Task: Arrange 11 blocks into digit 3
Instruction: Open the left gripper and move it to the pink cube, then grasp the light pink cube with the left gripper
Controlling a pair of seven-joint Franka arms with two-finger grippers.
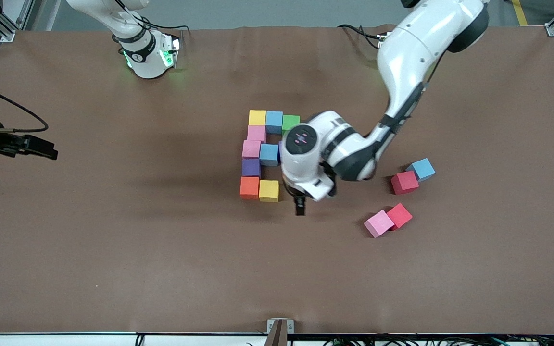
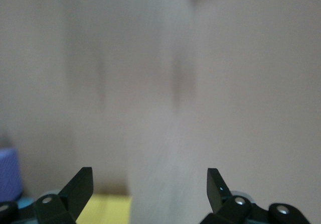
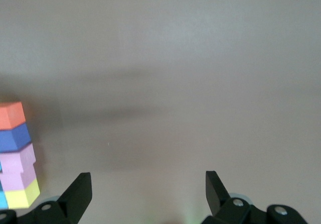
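The loose pink block makes the 3's top row longer beside the last yellow block. My left gripper should pick up the pink block next by opposite sides.
Blocks lie touching in a partly built figure at mid-table: yellow, light blue and green in a row, then pink, pink, light blue, purple, orange and yellow. My left gripper hangs open and empty just beside that last yellow block, toward the left arm's end; its hand hides part of the figure. A loose pink block and a loose light blue block lie apart. My right gripper waits open and empty at the right arm's end.
Two red cubes lie among the loose blocks: one touches the loose light blue block, the other touches the loose pink one. The left arm's white forearm reaches over the table. Brown tabletop surrounds everything.
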